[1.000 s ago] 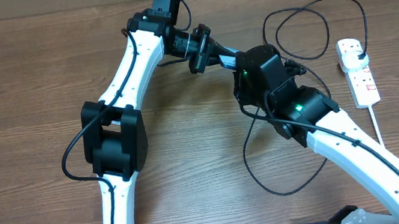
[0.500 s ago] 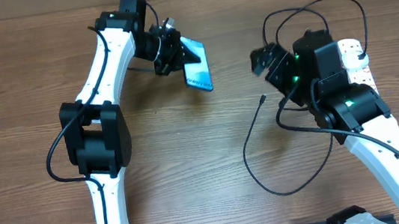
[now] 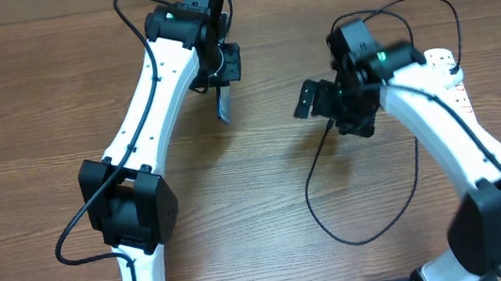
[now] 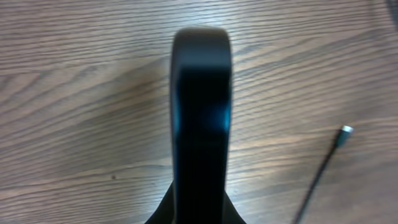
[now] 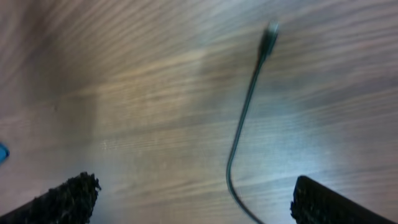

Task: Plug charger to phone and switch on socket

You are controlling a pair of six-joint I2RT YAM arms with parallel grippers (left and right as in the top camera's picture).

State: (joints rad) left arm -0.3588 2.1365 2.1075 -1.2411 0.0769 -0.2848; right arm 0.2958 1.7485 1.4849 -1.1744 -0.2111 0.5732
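My right gripper should grab the charger by the black housing behind its connector tip (image 3: pixel 329 125). The connector tip then stays free to plug into the phone (image 3: pixel 225 104).
My left gripper (image 3: pixel 224 72) is shut on the phone (image 3: pixel 225 104) and holds it edge-on above the table. In the left wrist view the phone (image 4: pixel 200 118) is a dark upright slab. The charger (image 3: pixel 374 230) is a thin black cable looped across the table to the socket (image 3: pixel 459 88), a white power strip at the right that my right arm partly covers. The cable's connector tip (image 3: pixel 328 127) lies free on the wood. My right gripper (image 3: pixel 312 98) is open and empty just above that tip. In the right wrist view (image 5: pixel 193 190) the cable (image 5: pixel 245 118) runs between its fingers.
The white plug (image 3: pixel 450 63) sits in the far end of the power strip. The strip's white cord (image 3: pixel 473 155) runs toward the front beside my right arm. The cable tip also shows at the right of the left wrist view (image 4: pixel 344 130).
My left arm has swung the phone from tilted face-up to edge-on and drawn it left. My right gripper has moved right and down, over the cable's free tip.
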